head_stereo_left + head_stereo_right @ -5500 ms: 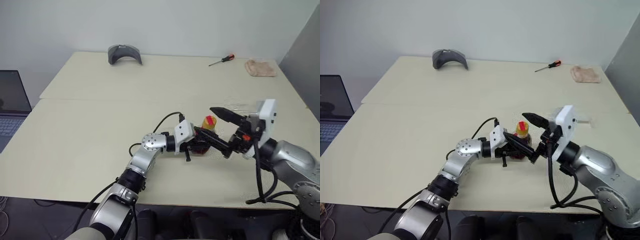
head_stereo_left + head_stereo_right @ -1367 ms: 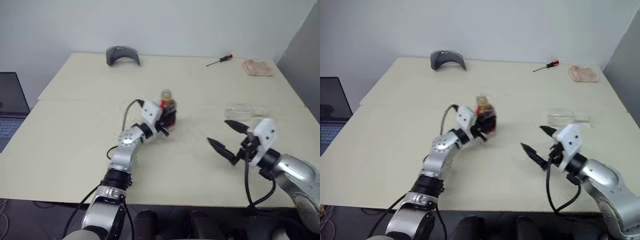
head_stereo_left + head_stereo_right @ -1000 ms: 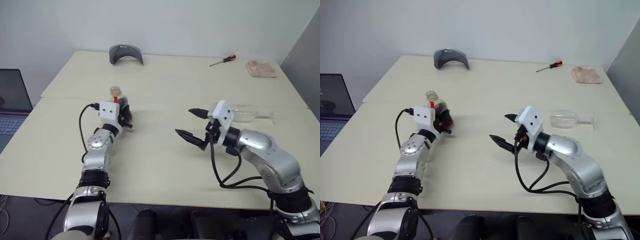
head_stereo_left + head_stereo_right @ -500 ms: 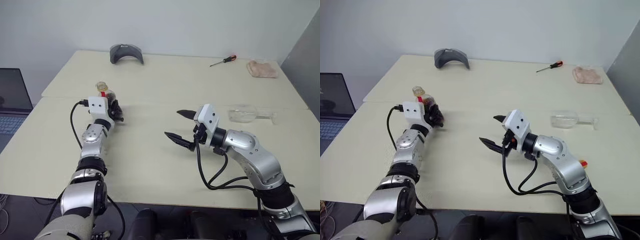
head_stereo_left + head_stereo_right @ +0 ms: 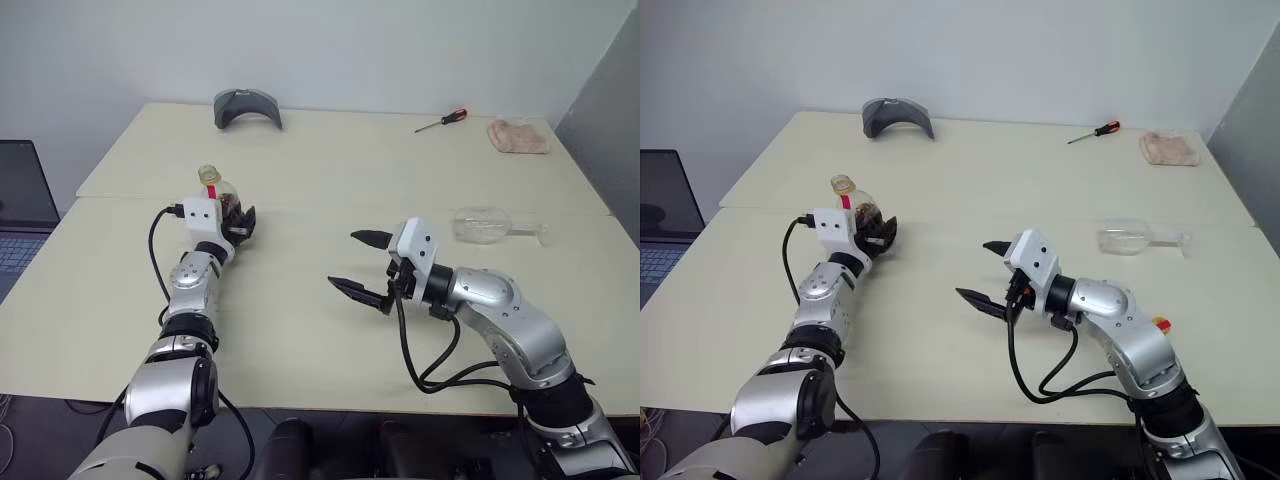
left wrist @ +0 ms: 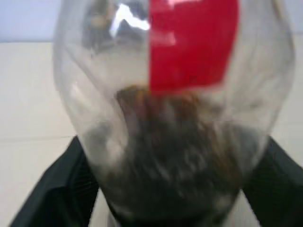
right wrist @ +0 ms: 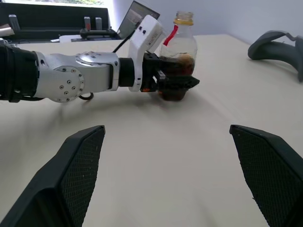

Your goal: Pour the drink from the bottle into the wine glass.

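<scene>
I will next hold the glass by its slim stem (image 5: 523,232) with my right gripper, because the bowl of the wine glass (image 5: 485,225) is wide and round.
The bottle (image 5: 222,199) stands upright on the table's left side, clear with a red label, a yellow top and dark brown drink (image 7: 176,64) in its base. My left gripper (image 5: 243,224) reaches level around that base, open, with one finger (image 6: 57,194) on each side of it. The wine glass (image 5: 485,225) lies on its side at the right of the table, stem pointing right. My right gripper (image 5: 342,259) hovers over the table's middle, open and holding nothing, pointing towards the bottle.
A grey curved object (image 5: 247,106) sits at the back left, with a red-handled screwdriver (image 5: 443,121) and a crumpled cloth (image 5: 520,136) at the back right. A laptop (image 5: 20,190) stands off the table's left edge. A seam crosses the cream table (image 5: 330,190).
My left arm has carried the bottle from the middle to the table's left, and its fingers have now spread off it. The right gripper swung in towards the middle, still open.
</scene>
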`<state>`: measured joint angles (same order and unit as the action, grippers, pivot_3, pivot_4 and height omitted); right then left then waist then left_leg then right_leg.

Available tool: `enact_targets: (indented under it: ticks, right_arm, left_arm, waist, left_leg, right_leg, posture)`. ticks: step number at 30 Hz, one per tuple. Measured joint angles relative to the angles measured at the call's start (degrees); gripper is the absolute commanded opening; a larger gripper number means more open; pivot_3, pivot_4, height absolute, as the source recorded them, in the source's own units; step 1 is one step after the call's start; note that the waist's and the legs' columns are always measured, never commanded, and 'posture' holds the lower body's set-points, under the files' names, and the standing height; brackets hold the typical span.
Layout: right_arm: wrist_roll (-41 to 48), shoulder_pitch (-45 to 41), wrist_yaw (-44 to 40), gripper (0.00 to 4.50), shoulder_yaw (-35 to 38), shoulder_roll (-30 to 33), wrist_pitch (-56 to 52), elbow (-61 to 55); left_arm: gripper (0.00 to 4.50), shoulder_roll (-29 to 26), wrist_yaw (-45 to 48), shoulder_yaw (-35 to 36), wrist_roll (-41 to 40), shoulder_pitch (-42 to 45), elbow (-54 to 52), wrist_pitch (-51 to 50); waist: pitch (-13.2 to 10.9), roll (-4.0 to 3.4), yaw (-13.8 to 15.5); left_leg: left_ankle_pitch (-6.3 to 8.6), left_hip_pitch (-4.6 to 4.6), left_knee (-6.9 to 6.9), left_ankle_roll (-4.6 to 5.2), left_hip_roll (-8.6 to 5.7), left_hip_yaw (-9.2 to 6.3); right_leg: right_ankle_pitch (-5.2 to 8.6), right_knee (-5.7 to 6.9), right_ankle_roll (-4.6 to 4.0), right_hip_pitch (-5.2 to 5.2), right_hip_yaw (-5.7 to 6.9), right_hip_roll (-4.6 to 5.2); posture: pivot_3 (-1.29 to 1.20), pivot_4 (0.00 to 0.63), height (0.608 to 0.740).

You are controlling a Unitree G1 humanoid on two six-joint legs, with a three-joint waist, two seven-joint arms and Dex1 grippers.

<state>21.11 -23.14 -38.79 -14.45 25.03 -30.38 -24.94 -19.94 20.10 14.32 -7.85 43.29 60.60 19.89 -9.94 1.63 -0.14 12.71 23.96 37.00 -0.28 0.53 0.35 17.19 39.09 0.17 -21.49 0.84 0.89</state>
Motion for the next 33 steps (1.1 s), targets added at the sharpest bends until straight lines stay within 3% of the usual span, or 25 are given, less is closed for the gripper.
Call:
enact_targets:
  ticks: [11,20,27,33]
  right_arm:
    - [2.82,5.66,-1.94,4.5,4.33,5.67,-2.58,-3.44]
    - [4.89,12.26,-2.18,4.5,9.94,9.57,-3.23,-6.45]
    - [2.61,20.24,1.4,4.5,16.34,10.86,-1.91,-7.7]
    - [-7.58,22.79,8.93,4.5,19.98,11.24,2.88,-7.07]
  left_arm:
    - [4.47,1.58,-0.83,-0.31,-1.21,-14.66,-21.18,-4.09]
    - [4.47,4.32,-10.87,-0.11,0.35,-30.24,-45.06,-12.19]
    - [4.47,6.42,-1.5,-12.09,-0.99,-40.49,-59.64,-18.95]
    - [4.47,4.5,8.56,-19.96,-1.75,-33.56,-62.25,-24.97]
  waist:
    - [0.01,0.01,0.01]
    - [0.03,0.02,0.07]
    - [0.08,0.02,0.28]
    - [0.08,0.01,0.24]
  left_leg:
    - [0.0,-0.04,0.0,0.0,-0.01,0.03]
    - [0.01,-0.06,0.0,0.0,-0.01,0.04]
    - [0.01,-0.07,0.0,0.0,-0.05,0.09]
    - [0.01,-0.08,-0.01,0.0,-0.05,0.08]
  right_leg:
    - [0.0,0.0,-0.01,0.04,-0.03,0.07]
    - [0.0,-0.01,0.0,0.09,-0.05,0.08]
    - [0.0,-0.05,0.0,0.13,-0.08,0.11]
    - [0.01,-0.03,0.01,0.1,-0.11,0.0]
  posture:
    - [0.0,0.15,0.74]
    - [0.0,0.15,0.74]
    - [0.0,0.15,0.74]
    - [0.0,0.15,0.74]
